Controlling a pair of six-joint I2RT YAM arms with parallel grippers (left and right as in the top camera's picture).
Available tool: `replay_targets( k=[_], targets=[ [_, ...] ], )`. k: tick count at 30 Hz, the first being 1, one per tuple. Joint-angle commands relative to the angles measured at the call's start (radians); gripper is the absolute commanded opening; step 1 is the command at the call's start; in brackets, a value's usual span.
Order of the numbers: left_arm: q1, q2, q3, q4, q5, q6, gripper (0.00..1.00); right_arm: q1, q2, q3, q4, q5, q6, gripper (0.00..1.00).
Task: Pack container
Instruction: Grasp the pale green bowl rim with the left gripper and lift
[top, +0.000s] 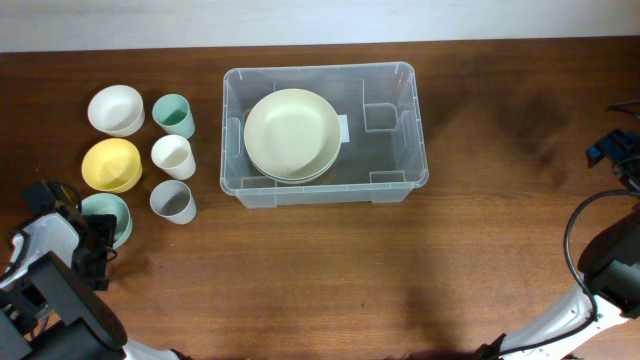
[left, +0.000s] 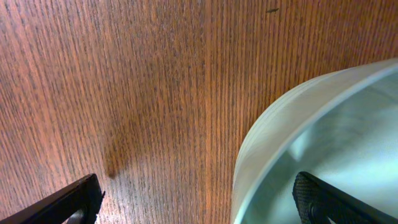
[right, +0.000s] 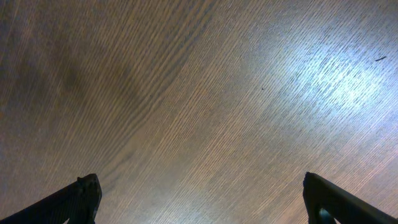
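The pale green bowl should be packed upright beside the stacked plates. My left gripper should next pinch the bowl's rim on the side away from the container.
The clear plastic container (top: 400, 130) stands at the table's middle back, with pale green plates (top: 292, 134) stacked inside it. My left gripper (top: 90, 245) is open at the left edge, straddling the rim of a pale green bowl (top: 112, 210). In the left wrist view the bowl's rim (left: 280, 118) lies between the fingers (left: 199, 199), one finger inside the bowl and one over the wood. My right gripper (top: 612, 150) is open and empty over bare wood at the far right (right: 199, 199).
Left of the container stand a white bowl (top: 115, 108), a yellow bowl (top: 110, 164), a green cup (top: 174, 114), a white cup (top: 172, 155) and a grey cup (top: 173, 201).
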Motion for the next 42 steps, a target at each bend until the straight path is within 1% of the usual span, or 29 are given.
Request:
replay_targets(
  k=[1,3,4,6,8,9,12,16,19,22,27,29,34,36,38,42],
  targets=[
    [0.005,0.011,0.01,0.006,0.006,-0.014,1.0,-0.001,-0.006,-0.003,0.0,0.008,0.008,0.99],
    [0.005,0.011,0.01,0.006,0.008,-0.014,0.91,-0.001,-0.006,-0.003,0.0,0.009,0.008,0.99],
    [0.005,0.011,0.01,0.006,0.008,-0.014,0.82,-0.001,-0.006,-0.003,0.0,0.009,0.008,0.99],
    [0.005,0.011,0.01,0.013,0.007,-0.014,0.69,-0.001,-0.006,-0.003,0.0,0.008,0.008,0.99],
    [0.005,0.01,0.01,0.022,0.007,-0.014,0.58,-0.001,-0.006,-0.003,0.0,0.009,0.008,0.99],
    [0.005,0.01,0.01,0.025,0.008,-0.014,0.54,-0.001,-0.006,-0.003,0.0,0.008,0.008,0.99],
    [0.01,0.01,0.01,0.032,0.008,-0.014,0.49,-0.001,-0.006,-0.003,0.0,0.009,0.008,0.99],
    [0.031,0.01,0.011,0.032,0.002,-0.013,0.47,-0.001,-0.006,-0.003,0.0,0.008,0.008,0.99],
    [0.061,0.01,0.011,0.032,0.002,-0.013,0.39,-0.001,-0.006,-0.003,0.0,0.008,0.008,0.99],
    [0.093,0.01,0.011,0.031,0.004,-0.013,0.33,-0.001,-0.006,-0.003,0.0,0.008,0.008,0.99],
    [0.112,0.01,0.011,0.031,0.004,-0.002,0.15,-0.001,-0.006,-0.003,0.0,0.008,0.008,0.99],
    [0.112,0.01,0.011,0.031,0.004,-0.002,0.1,-0.001,-0.006,-0.003,0.0,0.008,0.008,0.99],
    [0.112,0.01,0.02,0.031,-0.004,0.01,0.1,-0.001,-0.006,-0.003,0.0,0.009,0.008,0.99],
    [0.112,0.01,0.033,0.027,-0.004,0.032,0.07,-0.001,-0.006,-0.003,0.0,0.009,0.008,0.99],
    [0.112,0.01,0.061,0.0,-0.012,0.041,0.01,-0.001,-0.006,-0.003,0.0,0.008,0.008,0.99],
    [0.112,0.003,0.148,-0.076,-0.051,0.045,0.01,-0.001,-0.006,-0.003,0.0,0.008,0.008,0.99]
  ],
)
